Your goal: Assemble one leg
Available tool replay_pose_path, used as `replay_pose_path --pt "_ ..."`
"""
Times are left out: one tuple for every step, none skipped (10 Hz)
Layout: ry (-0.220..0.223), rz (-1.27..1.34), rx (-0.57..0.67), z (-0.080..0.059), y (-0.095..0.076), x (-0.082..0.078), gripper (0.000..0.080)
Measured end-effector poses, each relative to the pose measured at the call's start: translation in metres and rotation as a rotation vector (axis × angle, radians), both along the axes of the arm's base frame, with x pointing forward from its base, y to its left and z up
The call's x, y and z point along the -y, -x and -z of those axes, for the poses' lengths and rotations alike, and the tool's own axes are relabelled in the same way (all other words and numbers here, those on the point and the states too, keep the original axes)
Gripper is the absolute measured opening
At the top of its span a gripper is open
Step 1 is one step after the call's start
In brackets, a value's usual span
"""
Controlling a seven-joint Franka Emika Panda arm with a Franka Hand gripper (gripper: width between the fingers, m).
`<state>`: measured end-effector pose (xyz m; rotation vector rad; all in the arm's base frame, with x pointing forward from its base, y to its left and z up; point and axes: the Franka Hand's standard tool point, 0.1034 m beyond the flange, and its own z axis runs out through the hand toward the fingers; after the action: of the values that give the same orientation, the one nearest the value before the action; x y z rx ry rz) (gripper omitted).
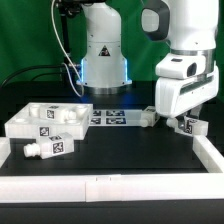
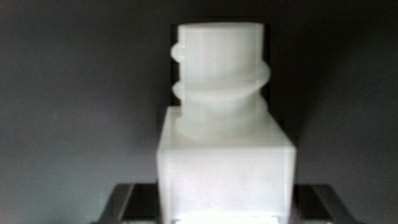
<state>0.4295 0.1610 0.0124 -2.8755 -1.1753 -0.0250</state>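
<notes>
The tagged leg's lower side rests on the black table in the exterior view, so it is time for my gripper to open.
My gripper (image 1: 181, 121) is shut on a leg (image 1: 187, 125) and holds it low over the black table on the exterior view's right. In the wrist view the leg (image 2: 222, 140) is a white block between my dark fingers (image 2: 135, 202), and its ribbed stub points away from the camera. The leg's tag shows below the hand in the exterior view. Another leg (image 1: 48, 148) lies on its side at the front of the exterior view's left. The big white panel (image 1: 45, 118) with tags lies behind it.
The marker board (image 1: 108, 117) lies at mid table in front of the robot base. A small white part (image 1: 146, 116) sits at its right end, close to my gripper. A white rim (image 1: 110, 186) borders the table at the front and right.
</notes>
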Motion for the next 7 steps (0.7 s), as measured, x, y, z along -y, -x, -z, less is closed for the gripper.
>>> replay_pose_path --pt "0.002 0.0 -0.003 0.0 0.0 -0.001 0.0284" --pt "0.002 -0.001 -0.003 0.0 0.0 0.0 0.0285" --pt "0.002 0.0 -0.003 0.0 0.0 0.0 0.0285" --pt "0.011 0.001 -0.017 -0.003 -0.001 0.004 0.0455" --pt "0.034 0.02 -0.035 -0.026 -0.009 0.015 0.0608" --pt "0.049 0.032 -0.04 -0.046 -0.014 0.028 0.0637" --pt "0.062 0.035 -0.037 -0.068 -0.018 0.048 0.0637"
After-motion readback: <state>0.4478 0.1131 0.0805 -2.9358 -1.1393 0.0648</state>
